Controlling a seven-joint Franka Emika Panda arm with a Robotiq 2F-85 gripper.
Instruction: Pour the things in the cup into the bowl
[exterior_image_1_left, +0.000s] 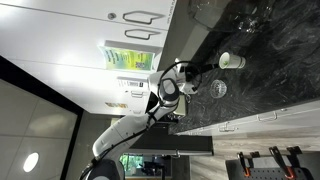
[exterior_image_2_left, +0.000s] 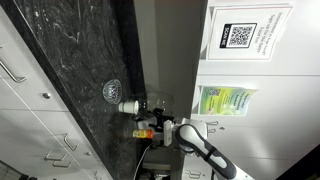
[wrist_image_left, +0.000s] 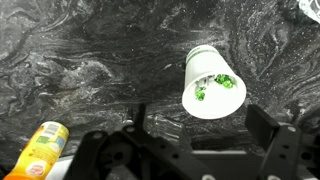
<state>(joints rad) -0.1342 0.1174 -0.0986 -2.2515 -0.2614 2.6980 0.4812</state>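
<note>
The cup's opening should stay clear to pour into the bowl, so my gripper should next grab the white cup (exterior_image_1_left: 231, 61) at one side of its rim.
The white cup (wrist_image_left: 212, 82) stands on the black marble counter with small green things inside it. It shows in both exterior views (exterior_image_1_left: 231, 61) (exterior_image_2_left: 127, 105). Close beside it sits the see-through greyish bowl (exterior_image_1_left: 218, 89) (exterior_image_2_left: 111, 90); in the wrist view the bowl (wrist_image_left: 165, 125) is cut off at the top right corner. My gripper (wrist_image_left: 200, 128) is open and holds nothing. It hovers a short way from the cup, with the cup just beyond its fingertips. In the exterior views the gripper (exterior_image_1_left: 198, 70) (exterior_image_2_left: 152, 112) is next to the cup without touching it.
A yellow can (wrist_image_left: 40, 150) stands near the gripper's side (exterior_image_2_left: 146, 130). Clear glassware (exterior_image_1_left: 250, 20) sits farther along the counter. White cabinets with handles (exterior_image_1_left: 140, 17) border the counter, and posters hang on the wall (exterior_image_2_left: 240, 38).
</note>
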